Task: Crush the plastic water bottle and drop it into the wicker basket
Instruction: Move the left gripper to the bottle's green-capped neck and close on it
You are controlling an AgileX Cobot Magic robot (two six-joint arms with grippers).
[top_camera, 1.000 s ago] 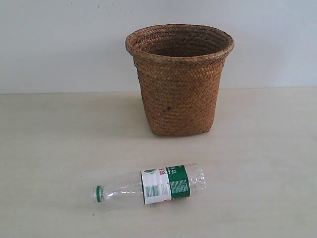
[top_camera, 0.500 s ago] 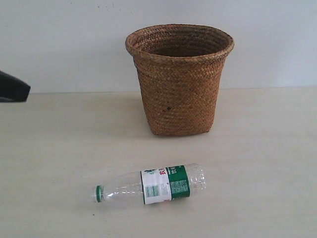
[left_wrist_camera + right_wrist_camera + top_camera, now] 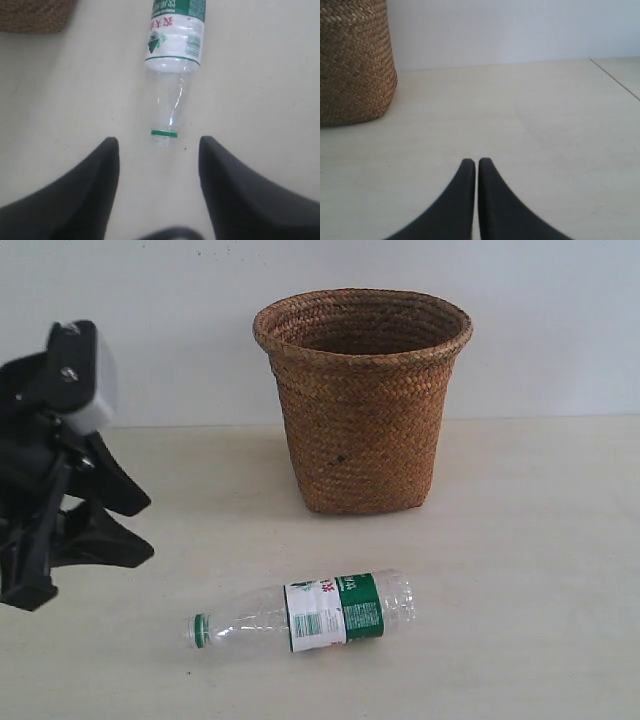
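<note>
My left gripper should hold the plastic water bottle by its narrow neck (image 3: pixel 202 630) next. The labelled body (image 3: pixel 335 612) gets too wide for the open fingers.
The plastic water bottle (image 3: pixel 305 615) lies on its side on the table in front of the wicker basket (image 3: pixel 362 400), green cap toward the left. In the left wrist view the plastic water bottle (image 3: pixel 175 60) points its cap at my left gripper (image 3: pixel 159 142), which stands open a short way off with nothing between its fingers. From the exterior view that left gripper (image 3: pixel 145 530) hangs at the left, above the table and apart from the bottle. My right gripper (image 3: pixel 477 162) is shut and holds nothing, over bare table beside the wicker basket (image 3: pixel 354 65). It is out of the exterior view.
The pale table (image 3: pixel 520 540) runs back to a white wall (image 3: pixel 150 300). A seam or table edge (image 3: pixel 615 77) shows in the right wrist view. The basket's corner (image 3: pixel 35 15) shows in the left wrist view.
My left arm has come into the exterior view from the left edge and now reaches toward the bottle. The bottle and the basket have not moved.
</note>
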